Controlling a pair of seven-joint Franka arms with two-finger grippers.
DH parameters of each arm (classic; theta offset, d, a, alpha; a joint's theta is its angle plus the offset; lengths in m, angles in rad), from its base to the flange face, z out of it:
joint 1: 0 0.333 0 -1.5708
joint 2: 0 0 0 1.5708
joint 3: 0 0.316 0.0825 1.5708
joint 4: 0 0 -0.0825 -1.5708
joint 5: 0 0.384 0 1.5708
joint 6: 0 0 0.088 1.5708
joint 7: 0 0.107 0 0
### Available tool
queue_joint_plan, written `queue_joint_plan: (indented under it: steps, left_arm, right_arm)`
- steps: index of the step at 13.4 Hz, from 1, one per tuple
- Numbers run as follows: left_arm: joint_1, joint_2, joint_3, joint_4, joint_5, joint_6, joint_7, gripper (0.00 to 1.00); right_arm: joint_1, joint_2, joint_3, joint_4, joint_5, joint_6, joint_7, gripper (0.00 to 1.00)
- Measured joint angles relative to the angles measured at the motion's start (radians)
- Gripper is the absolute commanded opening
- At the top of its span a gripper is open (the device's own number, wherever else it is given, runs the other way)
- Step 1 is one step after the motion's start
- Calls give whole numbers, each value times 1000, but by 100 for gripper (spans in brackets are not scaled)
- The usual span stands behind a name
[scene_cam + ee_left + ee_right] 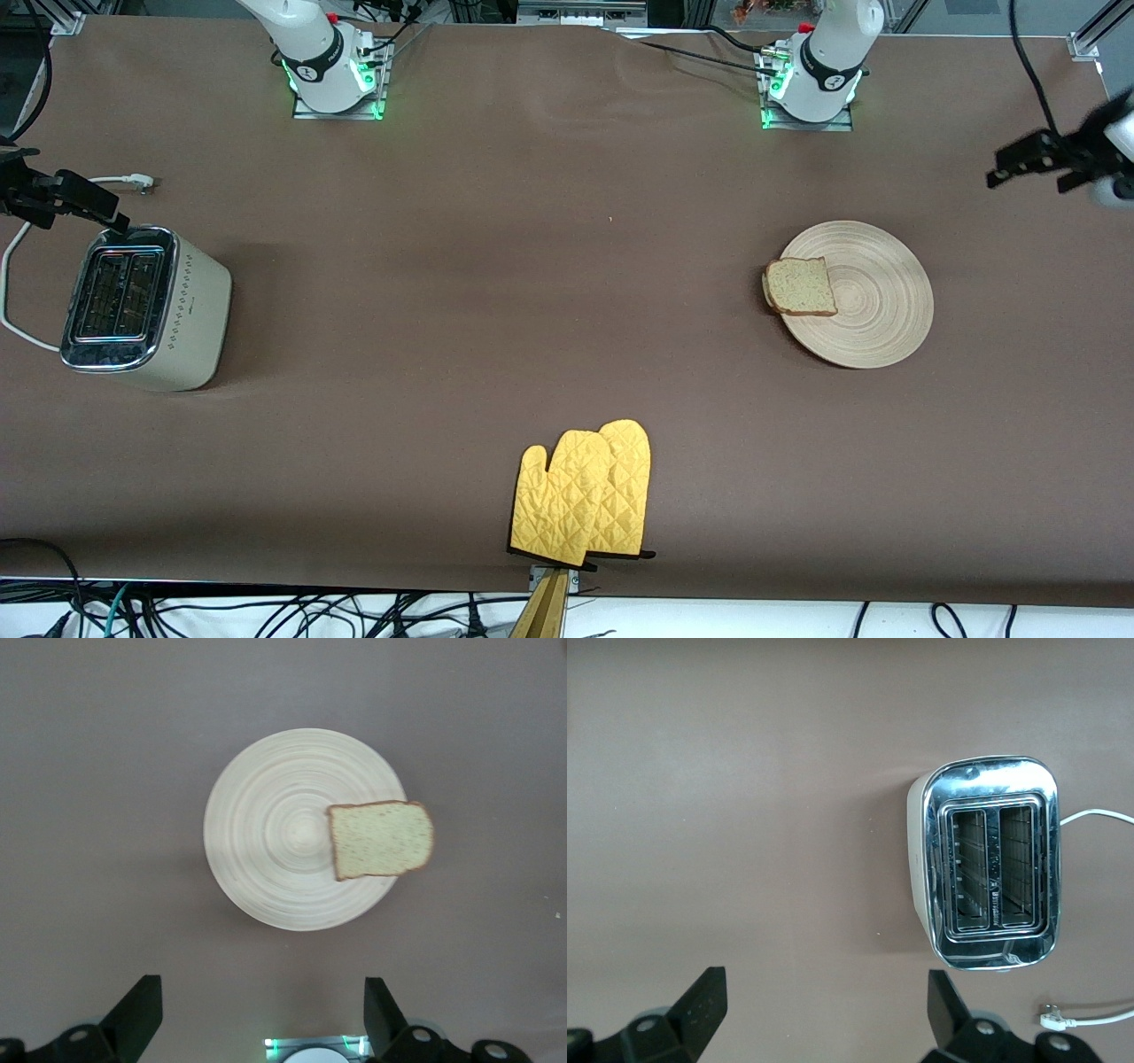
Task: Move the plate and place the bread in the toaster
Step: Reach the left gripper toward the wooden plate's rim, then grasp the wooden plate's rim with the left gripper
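My left gripper grabs the plate (873, 306) by its rim opposite the bread next, to move it closer to the toaster.
The pale wood plate (873, 306) (283, 842) lies toward the left arm's end of the table. The bread (801, 286) (383, 839) rests flat on the plate's rim toward the right arm's end and overhangs it slightly. The cream toaster (182, 310) (990, 864) stands at the right arm's end, both chrome-framed slots empty. My left gripper (1028, 165) (263, 1005) hangs open and empty in the air beside the plate, at the table's end. High beside the toaster, my right gripper (75, 202) (828, 1001) is open and holds nothing.
Two yellow quilted oven mitts (583, 496) lie at the table edge nearest the front camera, midway between the arms. The toaster's white cord (12, 266) loops off its end, with the plug (142, 183) (1056, 1020) on the table. Brown cloth covers the table.
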Motion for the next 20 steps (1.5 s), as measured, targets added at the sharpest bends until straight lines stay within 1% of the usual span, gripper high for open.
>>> queue_joint_plan:
  steps: [1,2,6,9,12,16,18,19,20]
  left_arm:
    - [27,57,38,0,-28,27,72,100]
    - [66,116,57,0,-70,43,145,100]
    - [246,382,64,4,-266,82,404,100]
    - [313,559,63,11,-383,87,518,100]
    - [332,670,59,43,-462,57,565,100]
    - [335,751,48,50,-551,18,627,99]
    - [335,780,43,50,-581,17,690,72]
    - [335,792,41,51,-586,17,708,44]
    - [335,800,40,52,-586,17,722,31]
  right_arm:
    - [0,1,0,-1,0,0,0,100]
    - [0,1,0,-2,0,1,0,100]
    - [0,3,0,-2,0,2,-1,100]
    - [0,4,0,-2,0,3,-1,100]
    - [0,5,0,-2,0,3,-1,100]
    - [0,5,0,-2,0,3,-1,100]
    - [0,5,0,-2,0,4,-1,100]
    - [0,5,0,-2,0,4,-1,100]
    - [0,5,0,-2,0,4,-1,100]
